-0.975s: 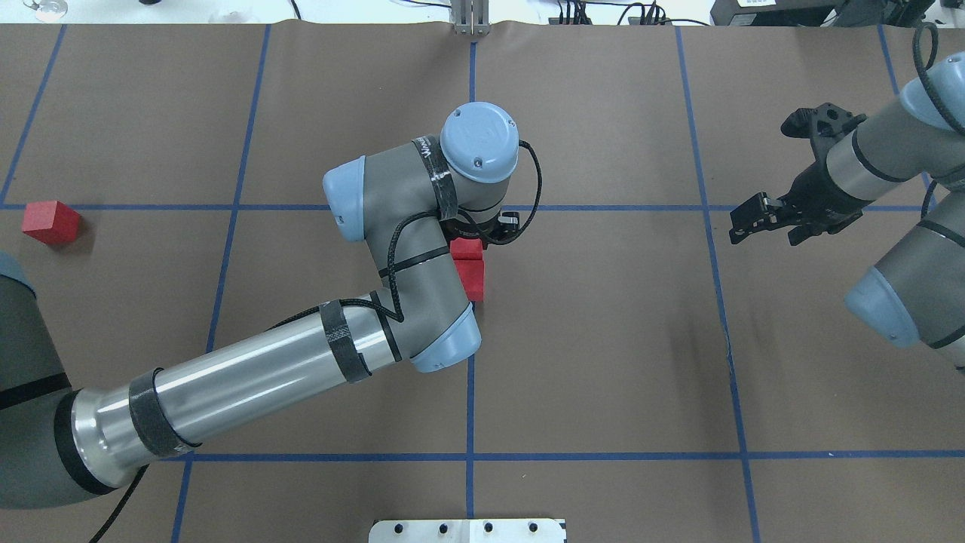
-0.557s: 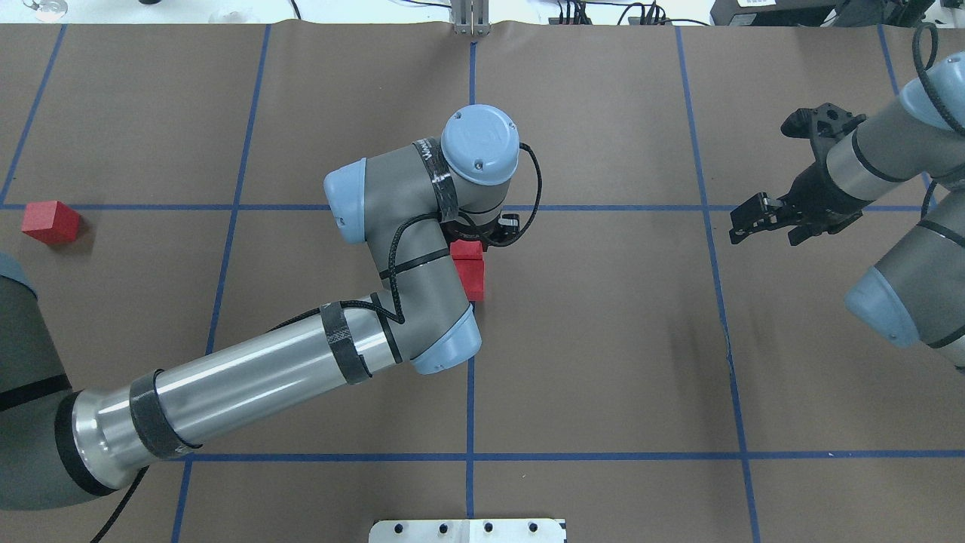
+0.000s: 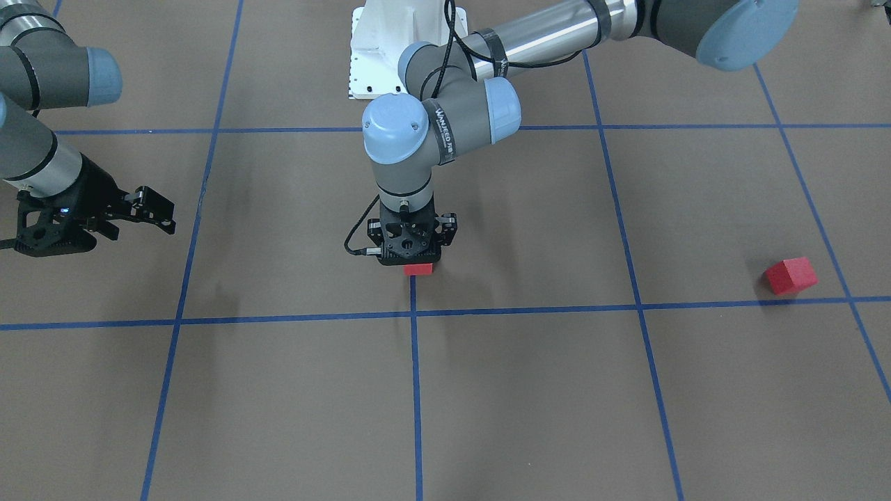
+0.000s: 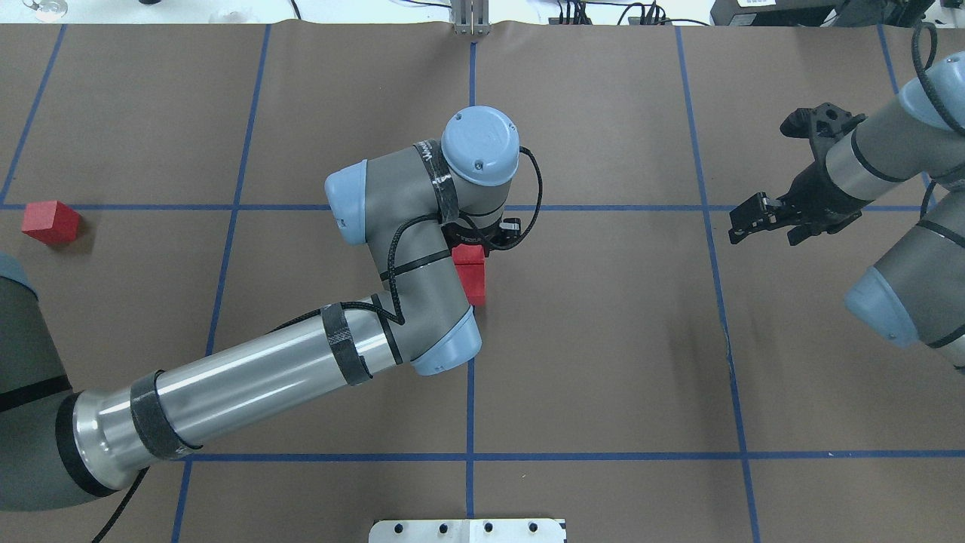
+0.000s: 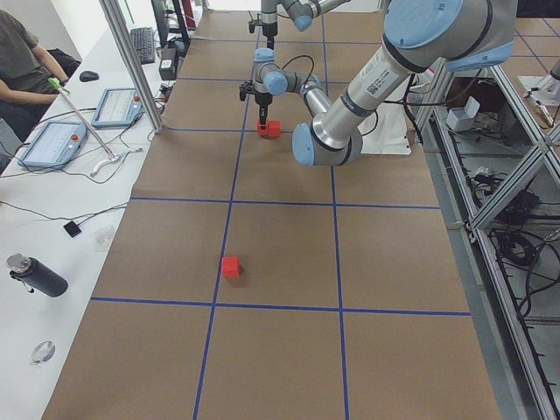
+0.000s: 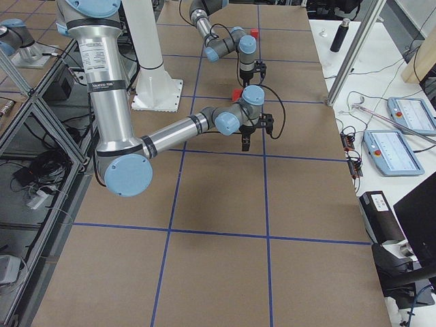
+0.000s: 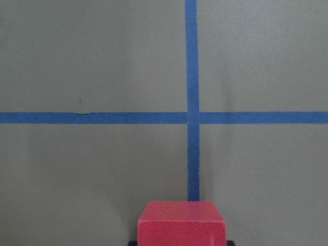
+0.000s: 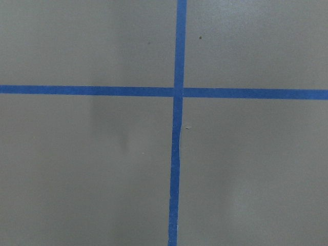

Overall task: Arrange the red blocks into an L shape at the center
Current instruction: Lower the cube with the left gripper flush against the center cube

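The red block [image 3: 418, 270] sits low on the tabletop, on the central blue line, and would stay there, so my left gripper should open now.
My left gripper [image 3: 417, 260] points straight down at the table's centre and is shut on a red block [image 3: 419, 270]. The block fills the bottom edge of the left wrist view [image 7: 182, 224], just short of a blue line crossing. In the overhead view this block [image 4: 469, 254] sits right against a second red block [image 4: 474, 285], which is partly under my left wrist. The third red block [image 4: 50, 222] lies alone at the far left and also shows in the front view [image 3: 791, 275]. My right gripper [image 4: 743, 219] is open and empty, hovering far to the right.
Brown paper with a blue tape grid [image 4: 470, 377] covers the table. A white base plate [image 4: 467, 530] sits at the near edge. My left forearm [image 4: 249, 392] lies across the near-left squares. An operator and tablets [image 5: 52, 140] are beyond the far edge.
My left gripper and its red block have shifted slightly toward the second block. The right arm and the lone block have not moved.
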Robot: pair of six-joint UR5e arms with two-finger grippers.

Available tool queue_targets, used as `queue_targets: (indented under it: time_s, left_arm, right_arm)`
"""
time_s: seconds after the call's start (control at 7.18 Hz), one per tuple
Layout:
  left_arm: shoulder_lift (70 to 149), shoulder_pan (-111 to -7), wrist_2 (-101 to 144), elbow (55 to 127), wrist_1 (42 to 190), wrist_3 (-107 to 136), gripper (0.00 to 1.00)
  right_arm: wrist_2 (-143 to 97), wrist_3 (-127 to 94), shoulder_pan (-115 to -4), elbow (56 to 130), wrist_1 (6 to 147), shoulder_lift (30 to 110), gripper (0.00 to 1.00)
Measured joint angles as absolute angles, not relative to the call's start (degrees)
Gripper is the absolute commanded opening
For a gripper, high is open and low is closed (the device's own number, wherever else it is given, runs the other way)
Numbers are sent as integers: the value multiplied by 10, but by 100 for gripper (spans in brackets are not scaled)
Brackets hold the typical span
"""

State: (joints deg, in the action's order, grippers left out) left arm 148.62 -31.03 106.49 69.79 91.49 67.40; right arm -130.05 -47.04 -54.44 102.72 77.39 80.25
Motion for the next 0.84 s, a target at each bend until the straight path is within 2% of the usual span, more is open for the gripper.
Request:
queue_targets:
  time_s: [0.7,0.84]
  left_arm:
    - [1483,-310,1069,698,915,675,0]
    - [1483,-309,1069,698,915,675,26]
  right_arm:
    - [-1301,-471,-544,1027,774,802,100]
    - [-1301,-471,-544,1027,774,802,100]
